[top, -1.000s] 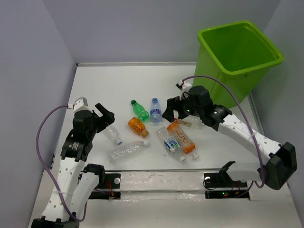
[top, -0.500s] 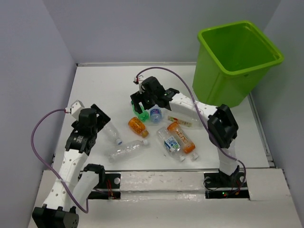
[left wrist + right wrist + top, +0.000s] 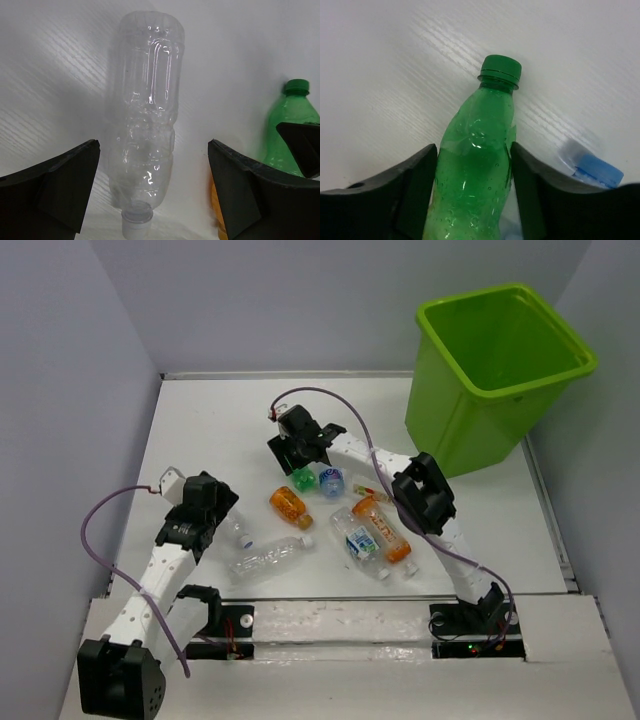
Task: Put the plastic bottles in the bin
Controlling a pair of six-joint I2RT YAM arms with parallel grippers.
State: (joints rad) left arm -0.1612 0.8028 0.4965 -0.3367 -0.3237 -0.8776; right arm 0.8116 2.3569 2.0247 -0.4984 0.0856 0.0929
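The robot's left fingers are above the clear bottle in the left wrist view, so the left gripper should first move lower and then close on the bottle.
My right gripper (image 3: 299, 462) (image 3: 474, 200) is shut on the green bottle (image 3: 303, 478) (image 3: 480, 150); its fingers (image 3: 415, 190) press both sides, and the green cap points away from the wrist. My left gripper (image 3: 222, 512) (image 3: 154, 192) is open, straddling a small clear bottle (image 3: 240, 531) (image 3: 148, 120) that lies on the table with its white cap toward the wrist. The jaws do not touch it. The lime-green bin (image 3: 500, 365) stands at the far right.
More bottles lie mid-table: a blue-labelled one (image 3: 330, 480), an orange one (image 3: 286, 504), a long clear one (image 3: 266, 556), a blue-labelled clear one (image 3: 360, 540) and an orange-labelled one (image 3: 382, 528). Grey walls close the table on three sides.
My right arm swung left from near the bin to the green bottle and closed on it. My left gripper came down over the small clear bottle.
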